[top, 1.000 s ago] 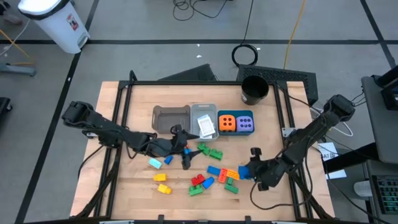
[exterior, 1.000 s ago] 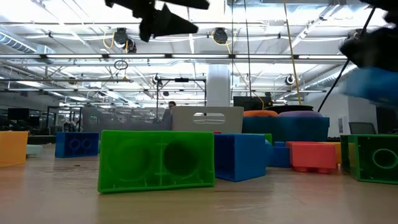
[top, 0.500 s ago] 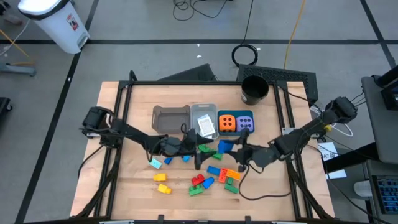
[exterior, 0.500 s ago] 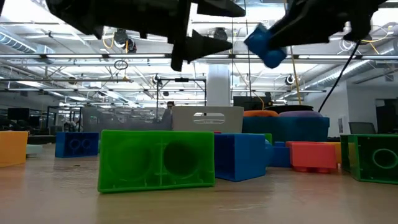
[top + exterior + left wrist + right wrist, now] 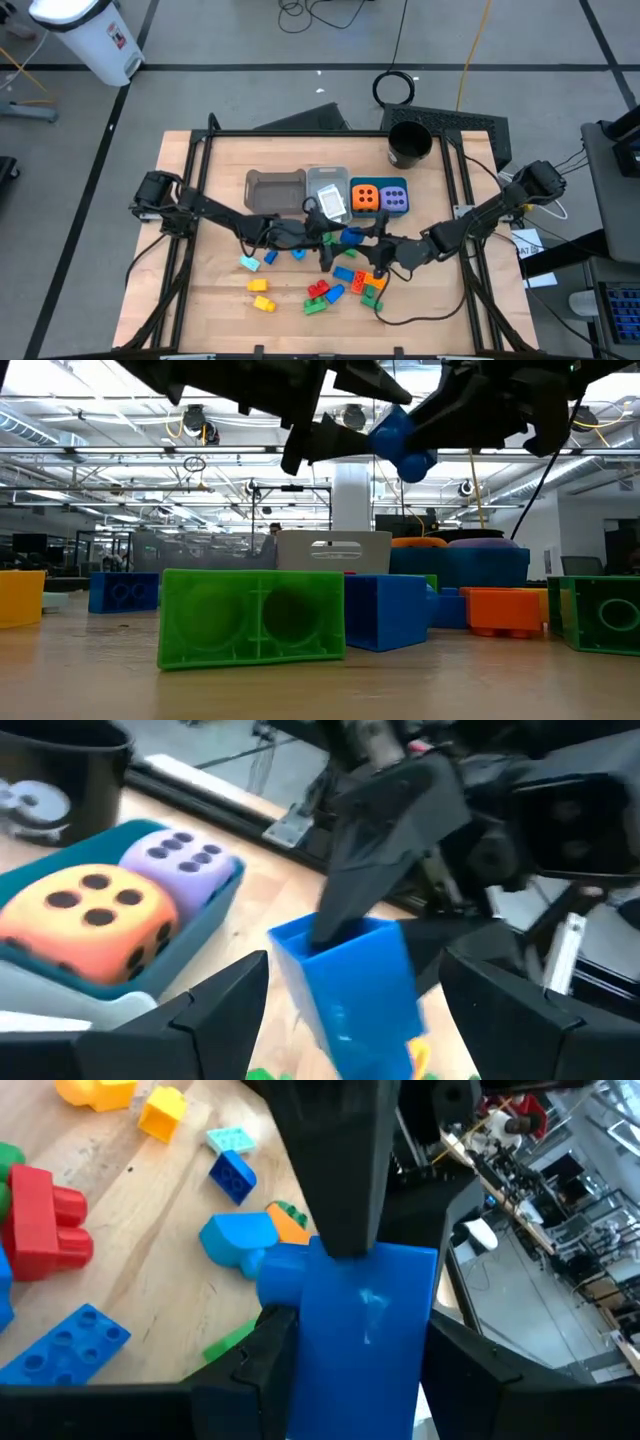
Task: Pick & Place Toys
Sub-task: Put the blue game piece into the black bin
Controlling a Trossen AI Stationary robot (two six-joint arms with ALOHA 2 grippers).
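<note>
The blue brick (image 5: 350,237) has an end free of my right gripper. My left gripper should grab it by that end to sort it into a bin (image 5: 275,192).
My right gripper (image 5: 368,243) is shut on a blue brick (image 5: 350,237) above the middle of the table, over the loose bricks. My left gripper (image 5: 332,237) is open and meets it from the left. In the left wrist view its fingers (image 5: 215,1010) stand on either side of the blue brick (image 5: 350,980) with gaps showing. Red (image 5: 320,290), green (image 5: 314,307), orange (image 5: 372,280), yellow (image 5: 262,301) and teal (image 5: 249,262) bricks lie flat on the table. The orange cube (image 5: 366,198) and purple cube (image 5: 395,201) sit in the teal bin (image 5: 381,182). My right gripper pinches the blue brick's two opposite sides (image 5: 300,1330) between its two fingers (image 5: 255,1370). The fingers come level from the table's right side. The brick (image 5: 402,442) is lifted clear of the table and the other bricks, a little tilted.
A grey bin (image 5: 276,190) and a clear bin (image 5: 322,178) holding white cards (image 5: 333,205) stand left of the teal bin. A black cup (image 5: 409,145) stands at the far right. In the low view a green brick (image 5: 250,618) lies nearest.
My right gripper has carried the blue brick up off the table's near right part and toward the left, to the middle. My left gripper has gone toward the right, and its fingers now stand around the brick.
</note>
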